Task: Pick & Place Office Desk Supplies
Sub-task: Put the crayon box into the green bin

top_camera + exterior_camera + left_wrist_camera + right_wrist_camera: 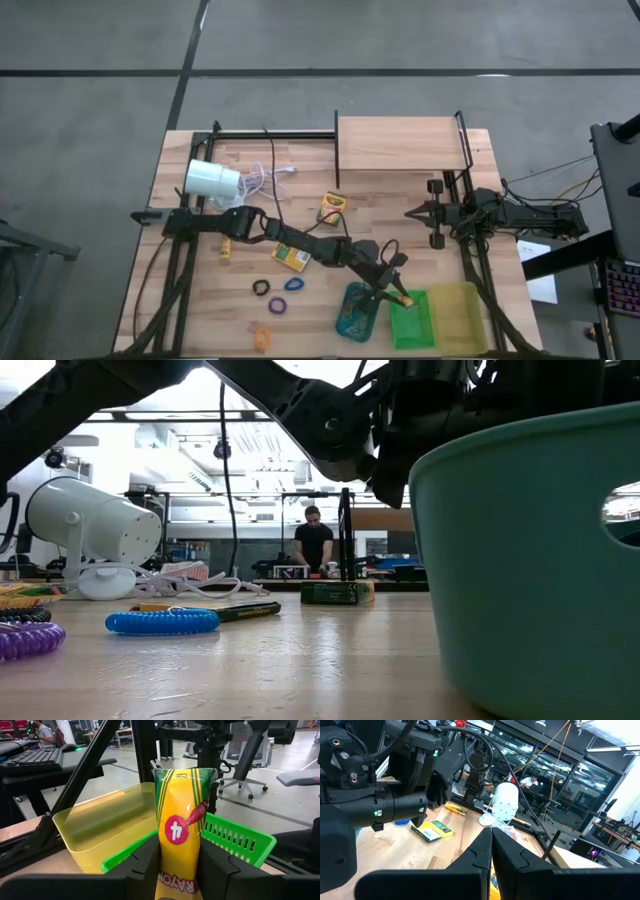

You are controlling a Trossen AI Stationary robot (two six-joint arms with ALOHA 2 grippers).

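My left gripper should open, as the crayon box is over the inside of the green tray and would lie in it.
My left gripper (398, 293) reaches across the table and is shut on a yellow-and-green crayon box (179, 820), above the green tray (412, 322). Two more crayon boxes (333, 207) (292, 258) lie flat on the table, with a small yellow crayon pack (226, 248) near the left arm. Black (261, 288), blue (294, 284), purple (277, 305) and orange (262, 338) loops lie near the table's near edge. My right gripper (490, 851) is shut on nothing and waits by the table's right edge (440, 215). My left gripper pinches the crayon box between its two fingers (148, 857), which sit on the box's two opposite sides at its lower part (176, 870). The box stands lengthwise along the fingers, its top end (186, 774) sticking out past them. It is lifted clear, over the green tray's rim (235, 837).
A teal tray (357, 312), the green tray and a yellow tray (462, 315) stand side by side at the near right. A white lamp (212, 181) with its cord (265, 180) lies far left. A wooden shelf (400, 143) stands at the far edge. A person (314, 542) works far behind the table.
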